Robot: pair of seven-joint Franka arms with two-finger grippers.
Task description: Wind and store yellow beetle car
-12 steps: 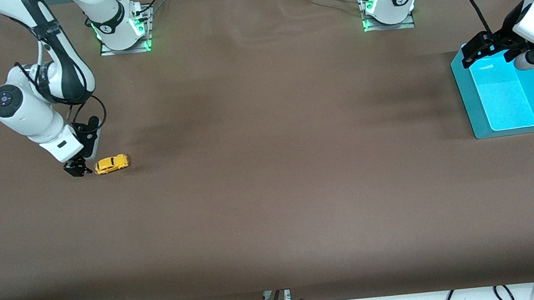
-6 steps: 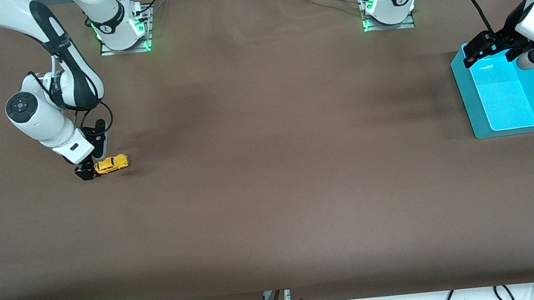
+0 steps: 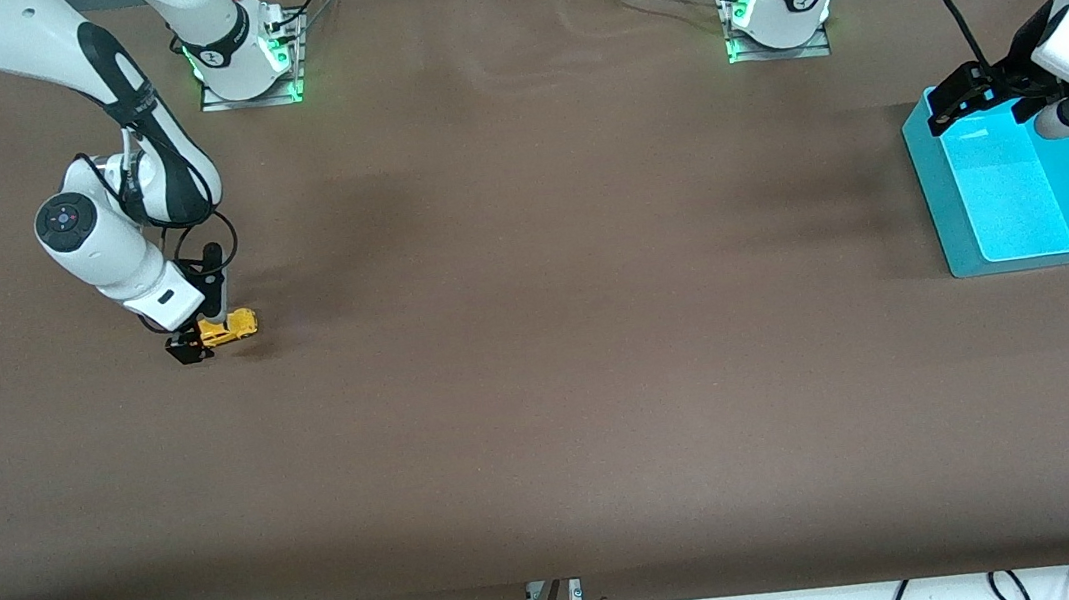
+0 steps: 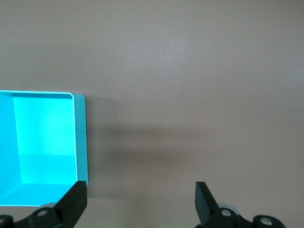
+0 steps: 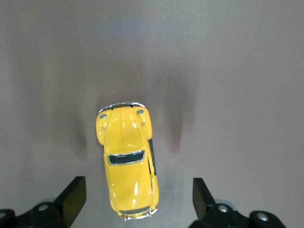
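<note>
The right gripper should close on the car, as its open fingers are beside the yellow car's rear end [image 3: 216, 334] [image 5: 131, 194].
The yellow beetle car [image 3: 235, 325] stands on the brown table near the right arm's end. In the right wrist view the car [image 5: 127, 161] lies lengthwise between the jaws. My right gripper [image 3: 195, 341] is low at the car's end, open, with one finger on each side of that end and a gap on both sides [image 5: 137, 197]. My left gripper [image 3: 959, 96] is open and empty, held over the corner of the teal bin [image 3: 933, 194] at the left arm's end. The left wrist view shows the bin's rim [image 4: 80, 137] beside one finger [image 4: 73, 202].
The teal bin is empty inside. Both arm bases [image 3: 244, 61] [image 3: 778, 10] stand at the table's edge farthest from the front camera. Cables hang below the table edge nearest the front camera.
My right gripper has moved down to the car and now straddles its end. The car has not moved. The left arm has barely moved.
</note>
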